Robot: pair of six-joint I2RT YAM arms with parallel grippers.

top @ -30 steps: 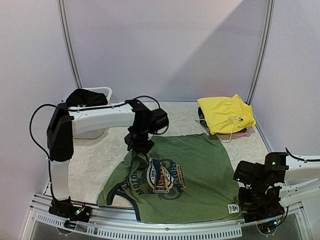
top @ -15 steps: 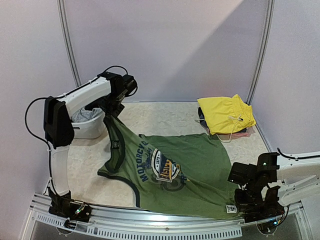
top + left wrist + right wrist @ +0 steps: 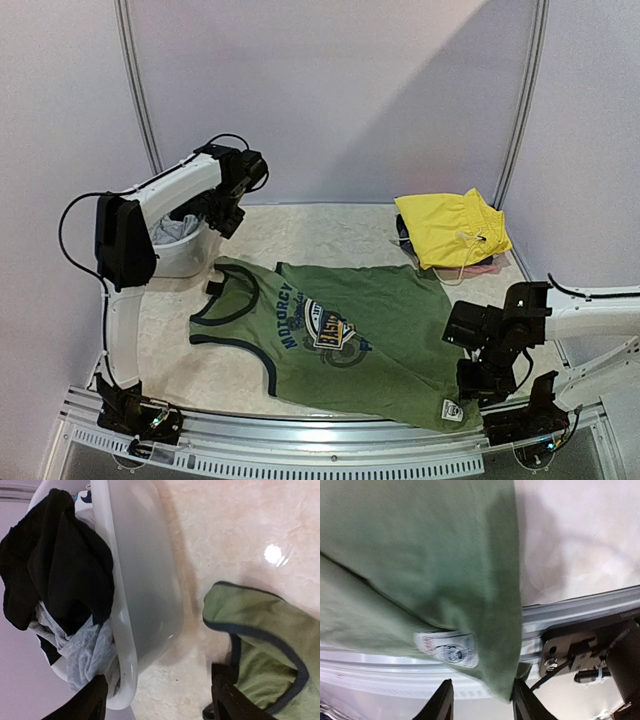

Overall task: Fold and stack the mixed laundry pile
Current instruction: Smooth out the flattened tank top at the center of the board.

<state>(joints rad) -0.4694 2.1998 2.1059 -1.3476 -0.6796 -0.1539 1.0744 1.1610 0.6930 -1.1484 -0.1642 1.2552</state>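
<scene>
My left gripper takes hold of the T-shirt's near shoulder (image 3: 200,330) next, between the collar and armhole trim, to pull the T-shirt flat for folding.
The olive-green T-shirt (image 3: 350,335) with navy trim lies spread on the table, graphic up, its collar toward the left. My left gripper (image 3: 222,215) hangs open above the white tub's right side, clear of the shirt; in the left wrist view its gripper (image 3: 157,700) holds nothing, and the shirt's collar (image 3: 265,645) lies to the right. My right gripper (image 3: 478,380) is over the shirt's near right corner. Its jaws (image 3: 482,705) stand apart, with the hem corner (image 3: 505,670) and white label (image 3: 447,647) loose between them. A yellow garment (image 3: 450,228) lies folded at the back right.
The white tub (image 3: 185,258) at the back left holds black cloth (image 3: 55,565) and grey cloth (image 3: 85,650). Dark pieces (image 3: 404,240) lie under the yellow garment. The table's metal front rail (image 3: 570,612) runs just beyond the shirt's corner. Walls close in the back and sides.
My left gripper opened and let the shirt's collar drop; the shirt now lies flat. My right gripper opened off the hem corner and moved up and inward.
</scene>
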